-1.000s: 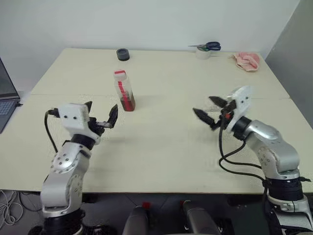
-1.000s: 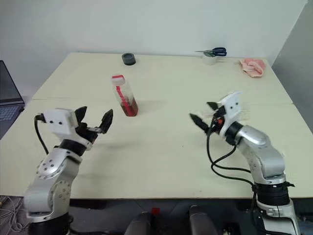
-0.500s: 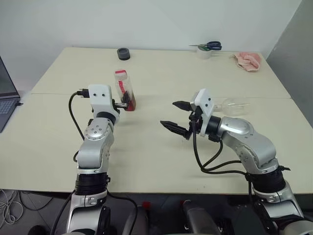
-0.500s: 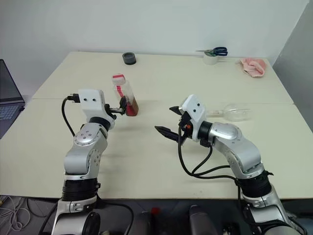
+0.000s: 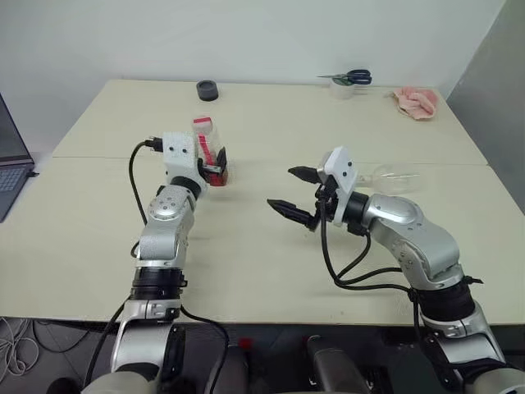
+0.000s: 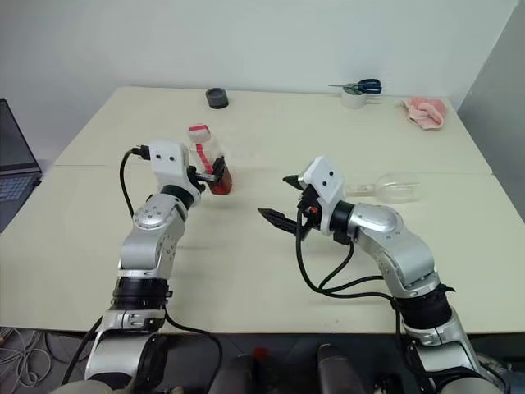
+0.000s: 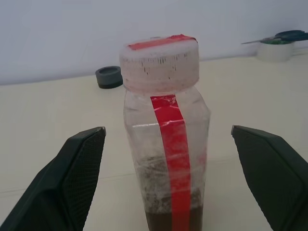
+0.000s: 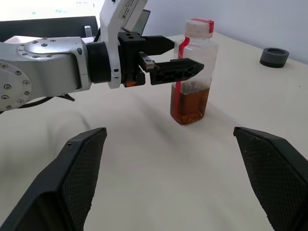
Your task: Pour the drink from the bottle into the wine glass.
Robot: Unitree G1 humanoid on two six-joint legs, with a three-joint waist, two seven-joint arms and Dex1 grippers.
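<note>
My left fingers are on either side of the bottle, with table showing in the gaps between, so my gripper must close on the bottle before lifting it.
The bottle (image 5: 208, 150), clear with a red label strip and a pink-red cap, stands upright left of the table's middle. The drink (image 8: 190, 103), reddish-brown, fills its lower part. My left gripper (image 7: 167, 131) is open and level, with one finger (image 7: 79, 166) on each side of the bottle and a clear gap on both sides. My right gripper (image 5: 283, 188) hangs open over the table's middle, pointing left toward the bottle and holding nothing. The wine glass (image 5: 394, 176) lies on its side on the table, just behind my right forearm.
A black round ring (image 5: 207, 90) sits at the far edge behind the bottle. Scissors (image 5: 351, 78) rest on a tape roll, and a pink cloth (image 5: 414, 102) lies at the far right. A laptop (image 5: 8, 164) juts in at the left edge.
My left arm has reached forward until its open fingers flank the bottle. My right arm swung left toward the middle, uncovering the lying glass, then stayed still.
</note>
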